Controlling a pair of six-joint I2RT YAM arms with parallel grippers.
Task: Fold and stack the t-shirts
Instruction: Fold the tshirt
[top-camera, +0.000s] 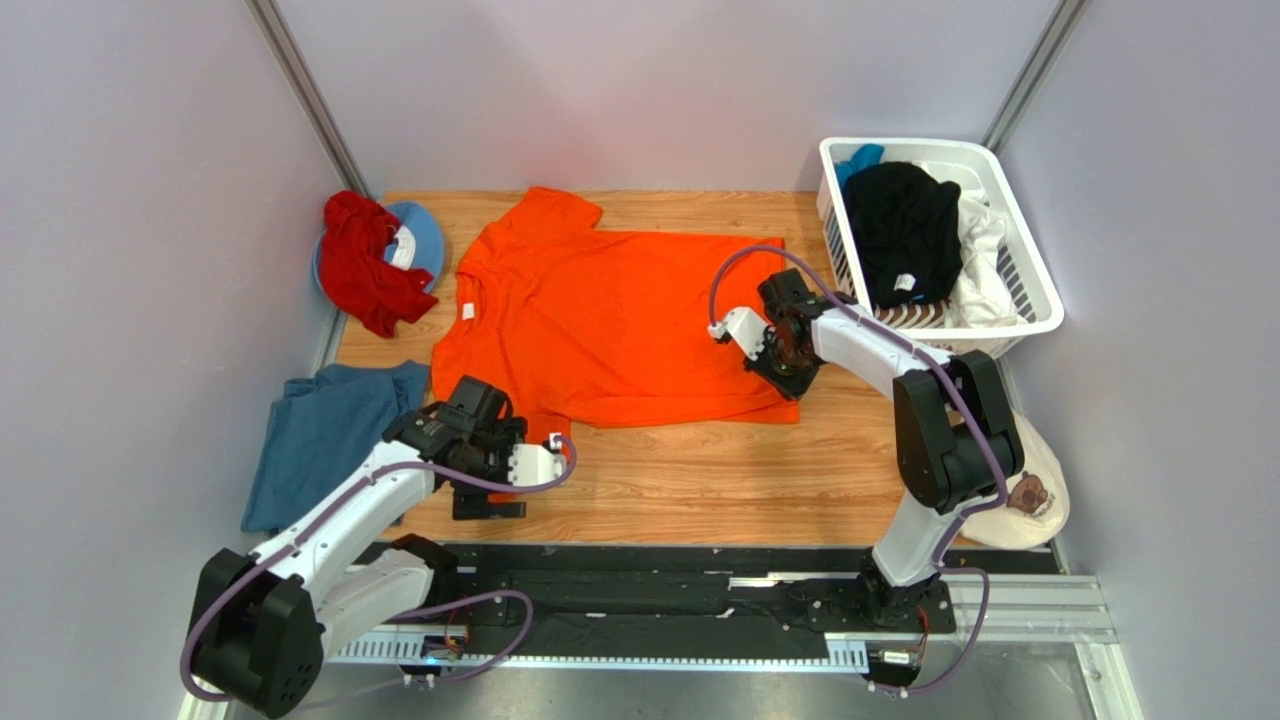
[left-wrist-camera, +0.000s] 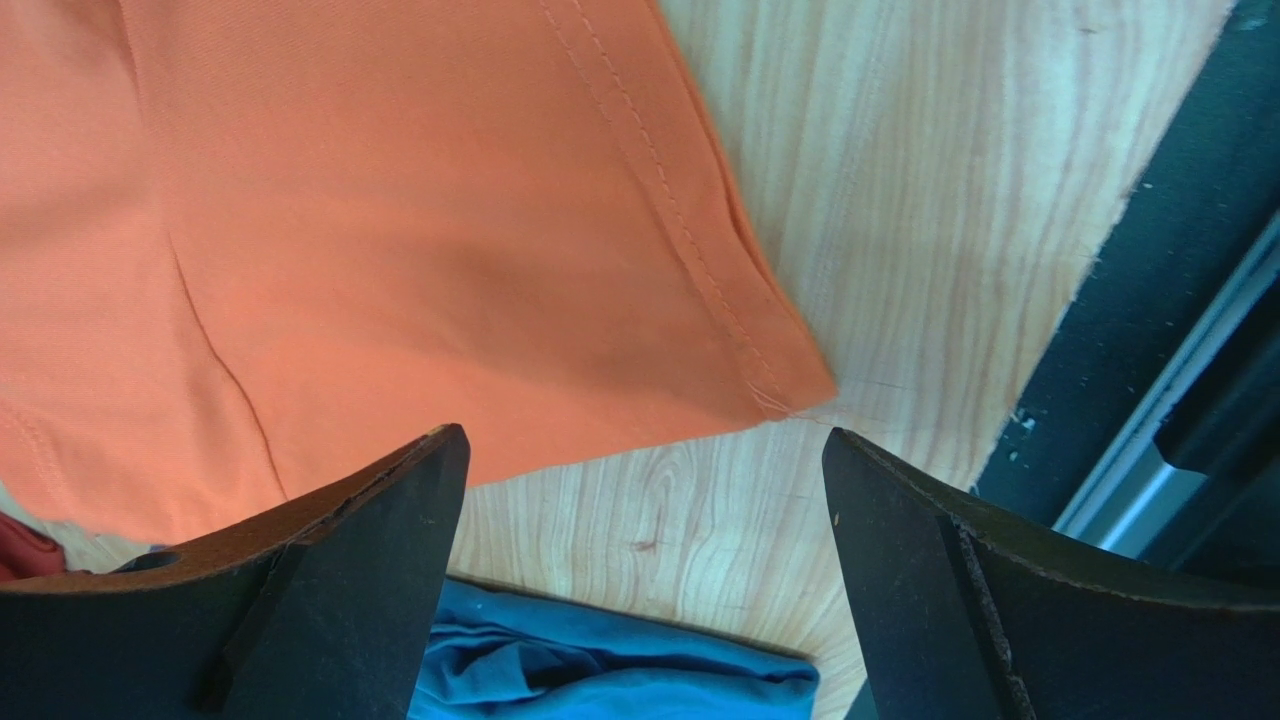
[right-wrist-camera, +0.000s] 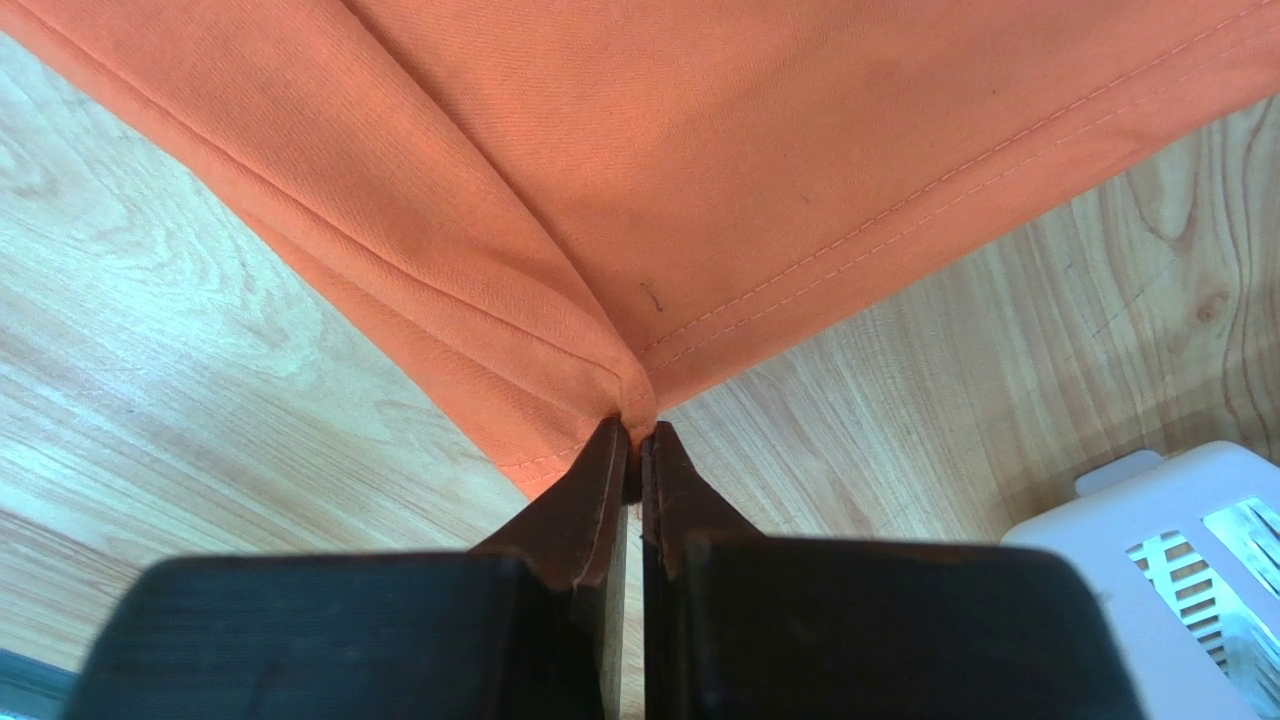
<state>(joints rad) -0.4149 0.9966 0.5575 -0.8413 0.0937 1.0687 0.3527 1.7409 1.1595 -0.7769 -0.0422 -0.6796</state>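
My fingers stop short, so I need to lower my left gripper about 3 cm and move it about 1 cm back toward my base before closing on the sleeve's stitched hem (top-camera: 504, 495) (left-wrist-camera: 763, 365).
A bright orange t-shirt (top-camera: 616, 323) lies spread flat in the middle of the wooden table. My right gripper (top-camera: 784, 360) is shut on its near right hem corner (right-wrist-camera: 637, 428), and the cloth pulls into a fold at the fingertips. My left gripper (top-camera: 504, 465) stands open just above the table by the shirt's near left corner (left-wrist-camera: 781, 393), with bare wood between its fingers (left-wrist-camera: 376, 510). A dusty blue t-shirt (top-camera: 323, 435) lies folded at the left edge, its edge (left-wrist-camera: 601, 668) showing below the open jaws. Black (top-camera: 902, 225) and white (top-camera: 984, 248) shirts fill the basket.
A white laundry basket (top-camera: 1037, 308) stands at the back right. A red garment (top-camera: 365, 267) lies on a light blue round thing (top-camera: 424, 237) at the back left. A beige cap (top-camera: 1034, 492) sits by the right arm. A black rail (top-camera: 676, 593) runs along the near edge.
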